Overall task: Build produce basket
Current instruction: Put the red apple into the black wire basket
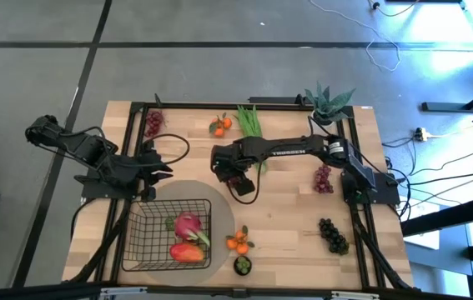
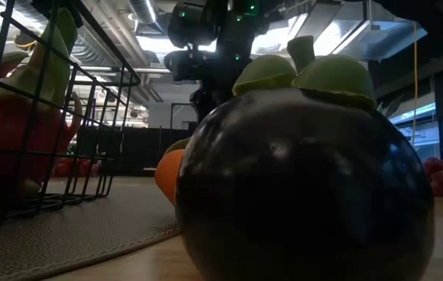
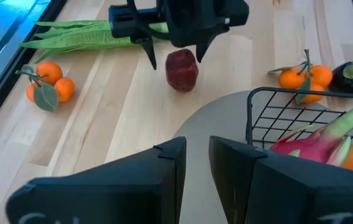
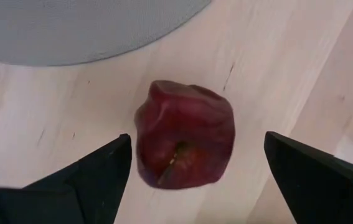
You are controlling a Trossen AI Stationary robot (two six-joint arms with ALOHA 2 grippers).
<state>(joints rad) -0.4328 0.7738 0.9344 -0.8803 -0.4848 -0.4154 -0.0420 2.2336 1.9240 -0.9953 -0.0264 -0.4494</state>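
I will fill the produce basket, so I will next grab the dark red apple with my right gripper by its rounded body [image 4: 185, 134].
A dark red, lumpy fruit [image 4: 185, 134] lies on the bare wood just beyond the grey round mat [image 1: 178, 190]. My right gripper [image 4: 197, 138] hangs open over it, fingers pointing down, one on each side of the fruit and clear of it; the left wrist view shows the right gripper [image 3: 176, 59] just above the fruit [image 3: 182, 68]. The black wire basket [image 1: 148, 237] stands on the mat and holds a pink dragon fruit [image 1: 188, 225] and a red-orange mango [image 1: 186, 252]. My left gripper [image 1: 157, 167] waits above the basket's far side, fingers close together, holding nothing.
Tangerines [image 1: 221, 125] and a green bunch [image 1: 250, 121] lie toward the far edge, with red grapes [image 1: 153, 123] at the far left. More tangerines [image 1: 238, 242] and a dark fruit [image 1: 243, 265] lie near the basket. Grapes [image 1: 324, 177], dark grapes [image 1: 333, 236] and a potted plant [image 1: 328, 104] are on the right.
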